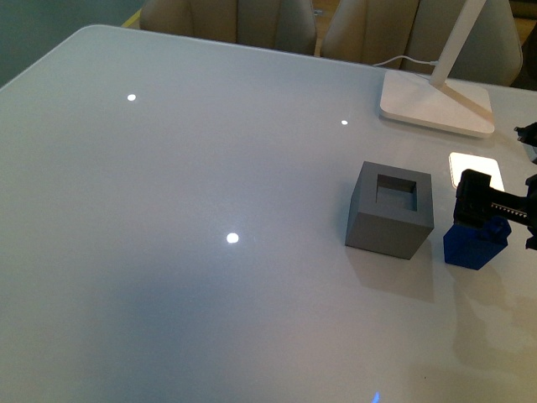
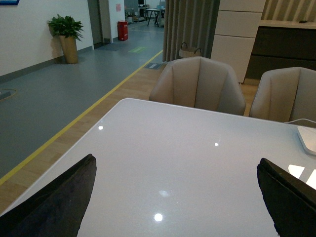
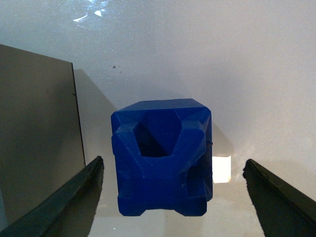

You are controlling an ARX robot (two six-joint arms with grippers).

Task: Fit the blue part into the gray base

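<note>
My right gripper grabs the blue part by its opposite sides next, to fit it into the gray base's square hole [image 1: 396, 193].
The gray base [image 1: 391, 210], a matte cube with a square hole in its top, stands on the white table at the right. The blue part [image 1: 476, 243] sits on the table just right of it, apart from it. My right gripper [image 1: 495, 210] hovers over the blue part, open. In the right wrist view the blue part [image 3: 162, 155] lies between the two open fingers without touching them, and the gray base's wall [image 3: 37, 133] is beside it. My left gripper [image 2: 175, 197] is open and empty over bare table, and does not show in the front view.
A white lamp base [image 1: 436, 102] with a slanted arm and cable stands behind the gray base. Beige chairs [image 2: 197, 84] line the table's far edge [image 2: 148, 101]. Bright light spots reflect on the glossy table top.
</note>
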